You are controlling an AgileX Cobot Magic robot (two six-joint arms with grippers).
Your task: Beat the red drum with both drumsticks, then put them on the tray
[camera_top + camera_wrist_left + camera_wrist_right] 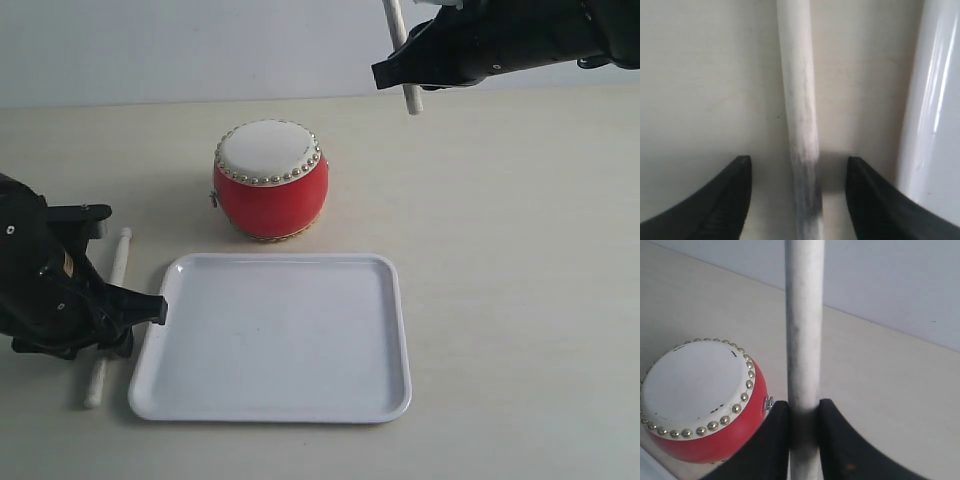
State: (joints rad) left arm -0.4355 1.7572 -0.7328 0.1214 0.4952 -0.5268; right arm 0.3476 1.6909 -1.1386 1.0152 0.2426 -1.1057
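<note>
My left gripper is ready to close on the drumstick: my fingers are beside the drumstick, low over the table.
The red drum with its white skin stands on the table behind the white tray. One drumstick lies flat on the table left of the tray. My left gripper hangs open over it, a finger on either side, not touching it. My right gripper is raised at the back right of the drum, shut on the other drumstick, which it holds steeply upright.
The tray's left rim runs close beside the lying drumstick. A pale wall stands behind the beige table.
</note>
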